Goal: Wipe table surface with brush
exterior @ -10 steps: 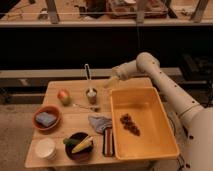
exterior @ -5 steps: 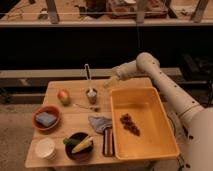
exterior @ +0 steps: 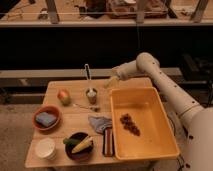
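The gripper takes hold of the brush by its upright handle (exterior: 88, 76) next, to wipe the table surface with the brush's pale head.
The brush (exterior: 87, 75) stands upright in a small grey cup (exterior: 91, 96) at the back middle of the light-wood table surface (exterior: 75, 89), its pale head down in the cup. My gripper (exterior: 110, 82) hangs just right of the brush, about a hand's width away, over the table's back edge beside the yellow tub. It is open and nothing is between its fingers. The white arm reaches in from the right.
A big yellow tub (exterior: 150, 145) with dark grapes (exterior: 130, 124) fills the right half. An apple (exterior: 63, 96), a thin metal utensil (exterior: 85, 106), a grey cloth (exterior: 99, 122), a red bowl with a blue sponge (exterior: 46, 119), a white cup (exterior: 45, 148) and a dark bowl of food (exterior: 80, 145) lie to the left.
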Motion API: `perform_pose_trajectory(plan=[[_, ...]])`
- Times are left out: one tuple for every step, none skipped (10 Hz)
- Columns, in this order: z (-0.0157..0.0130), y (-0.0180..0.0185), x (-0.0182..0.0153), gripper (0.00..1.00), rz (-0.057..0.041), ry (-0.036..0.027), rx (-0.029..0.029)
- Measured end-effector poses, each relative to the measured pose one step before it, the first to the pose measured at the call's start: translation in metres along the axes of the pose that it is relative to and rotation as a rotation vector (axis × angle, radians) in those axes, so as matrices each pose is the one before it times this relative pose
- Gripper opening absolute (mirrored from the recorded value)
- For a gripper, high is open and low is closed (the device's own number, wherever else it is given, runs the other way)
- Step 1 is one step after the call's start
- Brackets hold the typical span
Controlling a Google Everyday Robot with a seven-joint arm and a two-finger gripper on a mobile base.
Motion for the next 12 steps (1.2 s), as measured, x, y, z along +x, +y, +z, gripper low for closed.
perform_pose_trajectory(plan=[[0.00013, 0.00003, 0.00018, 0.80, 0.00014, 0.00017, -0.00017], [-0.00004, 0.00001, -0.00016, 0.80, -0.00012, -0.00015, 0.00004], [0.00000, 0.00001, 0.00001, 0.80, -0.00001, 0.00006, -0.00001], [0.00004, -0.00001, 0.00005, 0.80, 0.00006, 0.00004, -0.00004], [-0.00043, -0.00071, -0.00049, 0.80, 0.00196, 0.00068, 0.00157], [-0.00068, -0.00125, -0.00016, 0.80, -0.00254, 0.00854, 0.00730], [0.00110, -0.00297, -0.00896, 0.80, -0.02051, 0.03139, 0.01720], [0.00765, -0.00046, -0.01484, 0.80, -0.02371, 0.03652, 0.00913], [0.00550, 0.00072, -0.01291, 0.80, -0.01566, 0.01874, 0.00355], [0.00823, 0.00000, -0.01736, 0.80, -0.02051, 0.02814, 0.00364], [0.00570, -0.00042, -0.01243, 0.80, -0.01340, 0.00950, -0.00423], [0.00393, -0.00250, -0.00704, 0.80, 0.00273, -0.00900, -0.01057]])
